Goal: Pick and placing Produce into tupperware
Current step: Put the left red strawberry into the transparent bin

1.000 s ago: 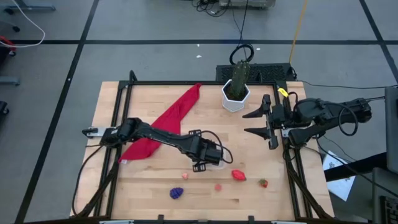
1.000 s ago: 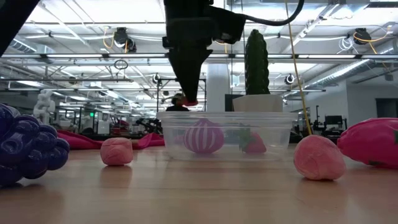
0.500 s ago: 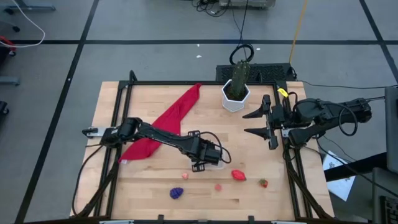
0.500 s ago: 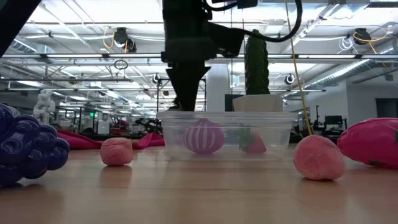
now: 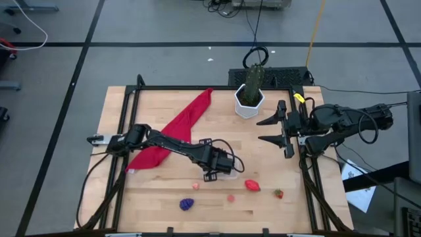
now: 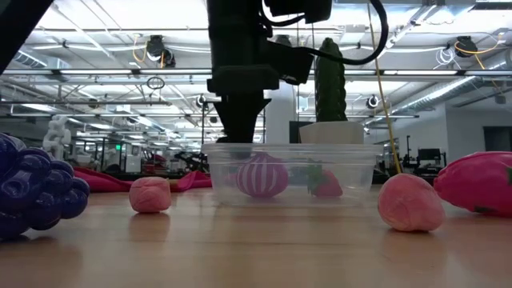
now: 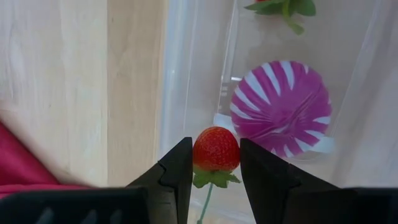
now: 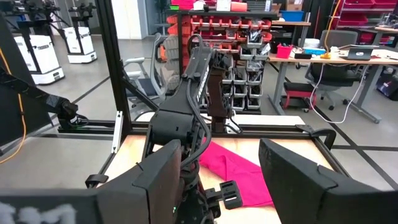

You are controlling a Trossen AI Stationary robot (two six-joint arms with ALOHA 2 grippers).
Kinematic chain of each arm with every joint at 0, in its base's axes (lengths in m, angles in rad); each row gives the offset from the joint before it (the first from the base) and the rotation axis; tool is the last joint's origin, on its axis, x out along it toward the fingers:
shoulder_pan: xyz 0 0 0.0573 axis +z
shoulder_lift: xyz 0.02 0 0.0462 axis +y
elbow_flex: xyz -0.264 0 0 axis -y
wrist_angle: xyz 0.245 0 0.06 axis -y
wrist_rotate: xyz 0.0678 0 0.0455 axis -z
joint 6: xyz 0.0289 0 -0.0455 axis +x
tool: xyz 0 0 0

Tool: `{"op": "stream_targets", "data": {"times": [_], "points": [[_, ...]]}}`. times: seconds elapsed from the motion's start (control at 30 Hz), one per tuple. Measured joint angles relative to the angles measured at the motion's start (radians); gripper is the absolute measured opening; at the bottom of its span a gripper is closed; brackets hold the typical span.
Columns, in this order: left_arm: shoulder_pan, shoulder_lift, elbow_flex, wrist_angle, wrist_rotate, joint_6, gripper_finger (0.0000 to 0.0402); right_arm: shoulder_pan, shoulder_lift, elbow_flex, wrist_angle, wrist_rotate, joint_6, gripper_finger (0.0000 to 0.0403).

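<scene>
The left gripper needs to let go of the red strawberry point(image 7: 216, 149) now, because the strawberry hangs inside the side of the clear tupperware point(image 7: 186, 93) in the left wrist view and would rest there.
My left gripper point(image 5: 221, 166) is shut on a tiny red strawberry point(image 7: 216, 149) just over the clear tupperware point(image 6: 292, 172), at its left end in the low view point(image 6: 238, 134). The tupperware point(image 7: 186, 93) stands on the table and holds a purple-and-white striped piece point(image 7: 280, 109) and another strawberry point(image 6: 324, 184). On the table near the front lie purple grapes point(image 5: 187, 204), a small pink piece point(image 5: 231, 197), a red-pink piece point(image 5: 252, 185) and a small strawberry point(image 5: 279, 193). My right gripper point(image 5: 281, 130) is open and empty at the table's right side. My left gripper pinches the strawberry's two sides point(image 7: 200, 152) between its two fingertips point(image 7: 180, 171), its green leaf end toward the gripper. The fingers point down from above. The strawberry is lifted clear, over the tupperware's inside close to its wall.
A long red cloth point(image 5: 174, 131) lies on the table's left half. A white hexagonal pot with a green cactus point(image 5: 249, 99) stands at the far edge, between the arms. A black frame runs around the table.
My left gripper has gone down with the strawberry, from above the tupperware's rim to about rim height. The right arm has kept still.
</scene>
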Motion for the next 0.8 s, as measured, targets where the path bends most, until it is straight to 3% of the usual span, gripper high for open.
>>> {"op": "stream_targets", "data": {"times": [0.8], "points": [[-0.004,0.000,0.000,0.000,0.003,-0.032,0.0120,0.000,0.000,0.000,0.000,0.000,0.000,0.0208]]}}
